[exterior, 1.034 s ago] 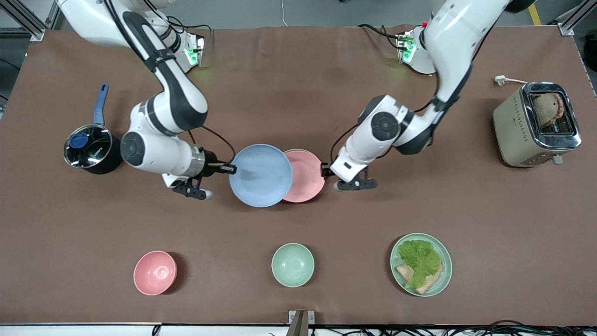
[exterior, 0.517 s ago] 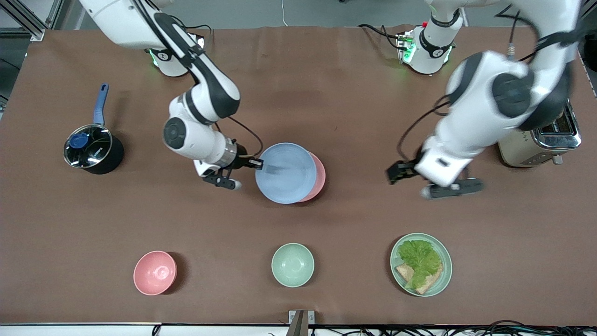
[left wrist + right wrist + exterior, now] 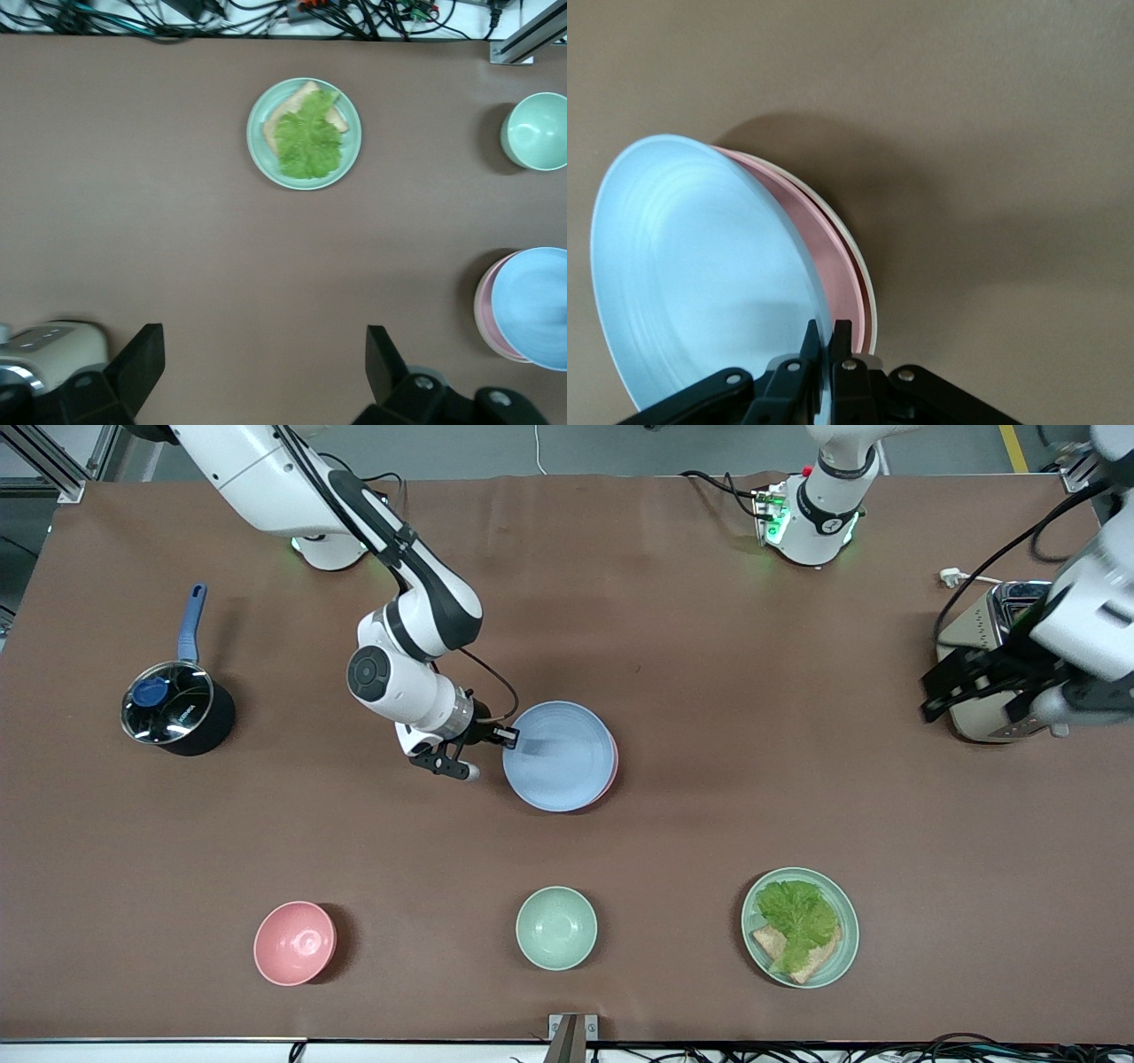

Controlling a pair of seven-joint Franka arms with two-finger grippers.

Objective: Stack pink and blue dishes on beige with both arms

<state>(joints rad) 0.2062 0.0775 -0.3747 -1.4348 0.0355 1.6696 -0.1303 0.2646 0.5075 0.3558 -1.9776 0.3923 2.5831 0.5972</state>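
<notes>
The light blue plate (image 3: pixel 560 755) is over the pale pink plate (image 3: pixel 612 766) in both views and would lie on the stack, so it is time for my right gripper to release it.
My right gripper (image 3: pixel 508 736) (image 3: pixel 829 342) is shut on the rim of the light blue plate (image 3: pixel 560 755) (image 3: pixel 700 274). It holds the plate tilted over the pale pink plate (image 3: pixel 612 766) (image 3: pixel 833 257), covering nearly all of it. Under the pink plate, only a thin cream rim of the beige plate (image 3: pixel 867 294) shows in the right wrist view; it is hidden in the front view. My left gripper (image 3: pixel 974 686) (image 3: pixel 264 363) is open and holds nothing, up in the air by the toaster (image 3: pixel 992 646). The stack (image 3: pixel 532 305) appears at the edge of the left wrist view.
A black pot with a blue handle (image 3: pixel 175 710) stands toward the right arm's end. Nearer the front camera stand a pink bowl (image 3: pixel 294 942), a mint-green bowl (image 3: pixel 555 927) (image 3: pixel 536 131) and a green plate with lettuce and bread (image 3: pixel 800 927) (image 3: pixel 304 133).
The right gripper has carried the blue plate toward the left arm's end until it covers the pink plate. The left gripper left the pink plate and swung off to the toaster.
</notes>
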